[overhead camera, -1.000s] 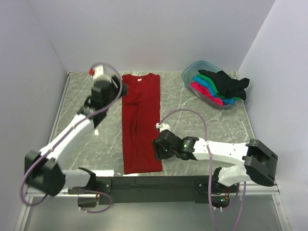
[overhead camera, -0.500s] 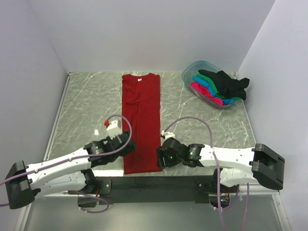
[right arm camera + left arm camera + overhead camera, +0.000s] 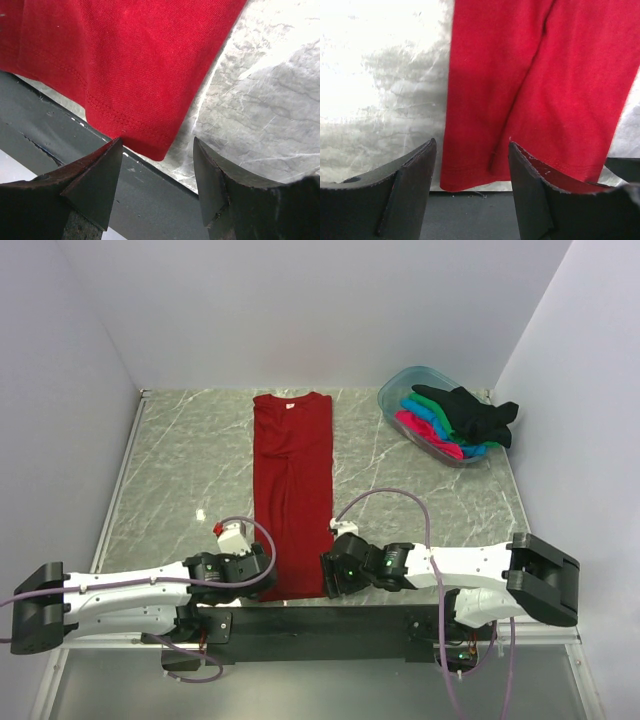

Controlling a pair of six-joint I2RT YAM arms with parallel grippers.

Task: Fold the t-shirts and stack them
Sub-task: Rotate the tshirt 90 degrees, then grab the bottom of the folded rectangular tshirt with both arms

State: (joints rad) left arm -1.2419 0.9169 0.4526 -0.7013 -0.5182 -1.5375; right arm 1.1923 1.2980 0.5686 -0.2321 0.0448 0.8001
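Observation:
My left gripper is above the hem's near corner (image 3: 265, 596) (image 3: 458, 176), which lies flat and undented below the fingers, and would miss it if I closed now. I need to first move the gripper about 4 cm back toward my base and lower it about 2 cm.
A dark red t-shirt (image 3: 292, 490) lies flat on the marble table, folded into a long narrow strip with its collar at the far end. My left gripper (image 3: 264, 580) is open, low over the hem's near left corner. In the left wrist view that corner of the shirt (image 3: 530, 90) shows between the fingers of the left gripper (image 3: 472, 145), which grip nothing. My right gripper (image 3: 328, 578) is open at the hem's near right corner. In the right wrist view the shirt corner (image 3: 130, 60) lies just ahead of the right gripper (image 3: 158, 141), whose jaws stand apart with nothing in them.
A clear bluish tub (image 3: 398, 390) at the back right holds a black shirt (image 3: 470, 412) draped over its rim, with green (image 3: 430, 408), pink (image 3: 420, 430) and blue (image 3: 482, 450) shirts under it. A black mounting bar (image 3: 320, 620) runs along the table's near edge, right in front of the hem.
My left arm has swung from the shirt's far collar end down to the hem's near left corner. The right gripper has shifted slightly toward the near right corner.

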